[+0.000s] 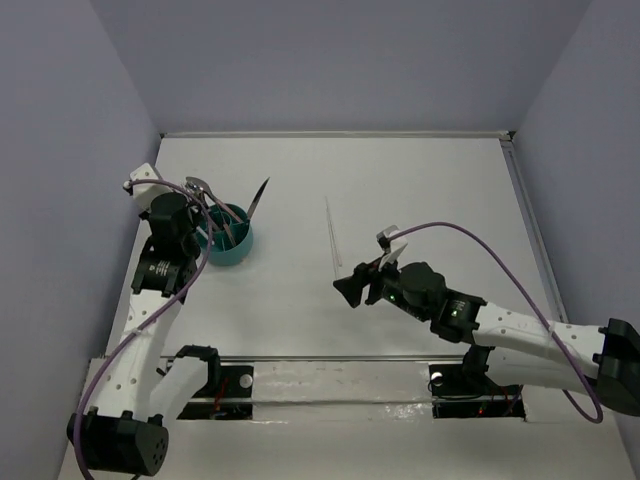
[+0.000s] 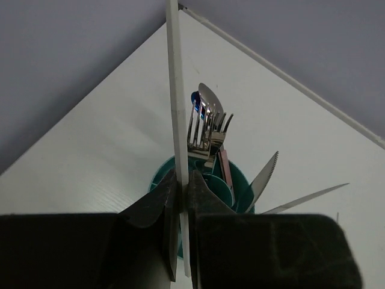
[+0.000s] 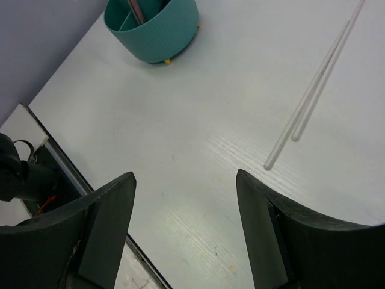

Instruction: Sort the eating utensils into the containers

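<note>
The slim white stick's lower end is above the cup's near rim, so my left gripper now brings the stick down into the cup before releasing it.
The round teal cup (image 1: 230, 242) stands at the left of the table and holds forks (image 2: 206, 127), a spoon and two knives (image 2: 265, 176) that lean outward. My left gripper (image 1: 205, 233) is right over the cup's left rim (image 2: 157, 180). It is shut (image 2: 182, 180) on a slim white handle (image 2: 175, 90) that stands upright between the pads. Two thin pale sticks (image 1: 332, 232) lie side by side on the table, also in the right wrist view (image 3: 313, 90). My right gripper (image 1: 350, 290) is open and empty (image 3: 183, 180), above bare table just near of the sticks. The cup shows at the top edge there, a little left of centre (image 3: 153, 27).
Grey walls close in the table on the left, back and right. A metal rail (image 1: 330, 358) runs along the near edge by the arm bases. A purple cable (image 1: 500, 255) loops over the right arm.
</note>
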